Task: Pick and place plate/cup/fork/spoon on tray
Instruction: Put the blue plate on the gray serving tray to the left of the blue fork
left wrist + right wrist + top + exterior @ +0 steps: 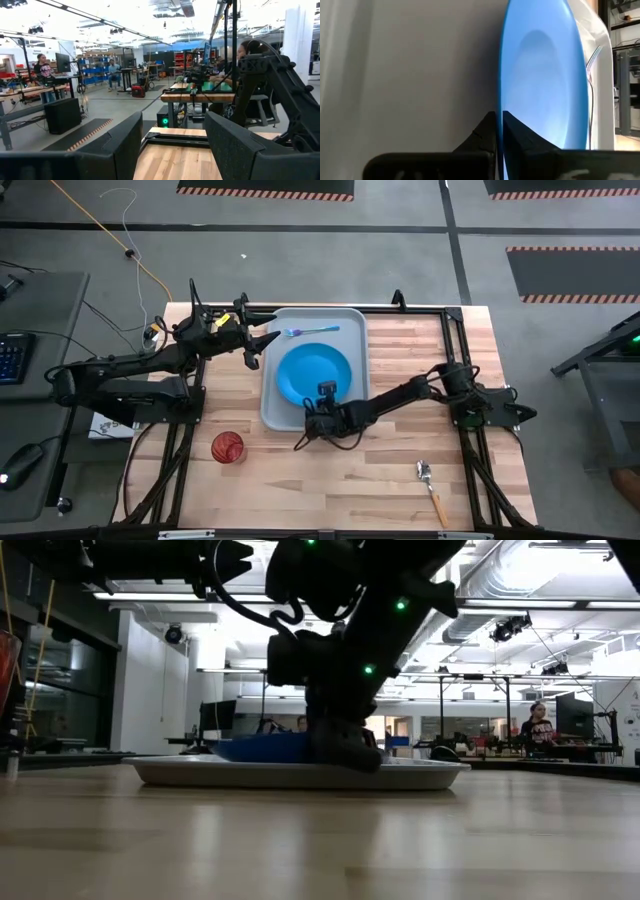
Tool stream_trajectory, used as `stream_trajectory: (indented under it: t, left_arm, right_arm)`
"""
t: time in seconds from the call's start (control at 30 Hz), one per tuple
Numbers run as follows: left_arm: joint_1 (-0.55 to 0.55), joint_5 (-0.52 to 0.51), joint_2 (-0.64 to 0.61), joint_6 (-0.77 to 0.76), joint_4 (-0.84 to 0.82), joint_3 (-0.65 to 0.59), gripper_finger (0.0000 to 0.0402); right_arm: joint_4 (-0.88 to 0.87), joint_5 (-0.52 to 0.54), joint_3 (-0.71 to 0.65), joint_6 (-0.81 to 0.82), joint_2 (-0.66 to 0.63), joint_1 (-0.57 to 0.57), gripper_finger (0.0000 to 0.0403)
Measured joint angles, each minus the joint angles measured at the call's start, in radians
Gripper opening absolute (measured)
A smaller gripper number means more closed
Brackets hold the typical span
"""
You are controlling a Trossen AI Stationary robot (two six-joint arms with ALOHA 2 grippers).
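The blue plate's edge is low inside the grey tray's raised rim. My right gripper will release the plate, and the plate would settle flat.
The bright blue plate (315,373) is over the middle of the light-grey tray (275,405), with my right gripper (325,398) shut on its near rim. The fork (310,331) lies flat in the tray's far part and also shows in the right wrist view (592,60). The red-orange cup (227,447) stands upright on the table, left of the tray's near corner. The spoon (433,488) lies on the table near the front right. My left gripper (255,340) is open and empty, raised beside the tray's far left corner. My right gripper pinches the plate's near rim (501,107) between its two fingers, one on the top face and one on the underside. The fingers come steeply down from above. The plate sits low in the tray (262,747); whether it rests on the tray floor I cannot tell.
A black frame runs along the table's edges (455,360). Bare wood lies in front of the tray and to its right. People and benches (42,70) show in the room beyond the table.
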Motion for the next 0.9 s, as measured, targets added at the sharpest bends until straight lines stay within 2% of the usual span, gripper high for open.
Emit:
stream_trajectory:
  t: [0.13, 0.47, 0.63, 0.77, 0.9]
  left_arm:
    - [0.0, 0.0, 0.0, 0.0, 0.0, 0.0, 0.0204]
    - [0.0, 0.0, 0.0, 0.002, -0.001, 0.0, 0.0204]
    - [0.0, 0.0, 0.0, 0.002, -0.001, 0.0, 0.0204]
    - [0.0, 0.0, 0.0, 0.002, -0.001, 0.0, 0.0204]
    - [0.0, 0.0, 0.0, 0.002, -0.004, 0.0, 0.0204]
  right_arm:
    - [0.043, -0.04, 0.0, -0.008, 0.0, -0.013, 0.0]
    - [0.052, -0.062, -0.002, 0.0, 0.002, -0.018, 0.001]
    - [0.034, -0.116, 0.001, 0.007, 0.007, -0.019, 0.0074]
    - [-0.081, -0.133, 0.054, 0.012, 0.01, -0.019, 0.0136]
    - [-0.23, -0.141, 0.143, 0.027, 0.01, -0.013, 0.0181]
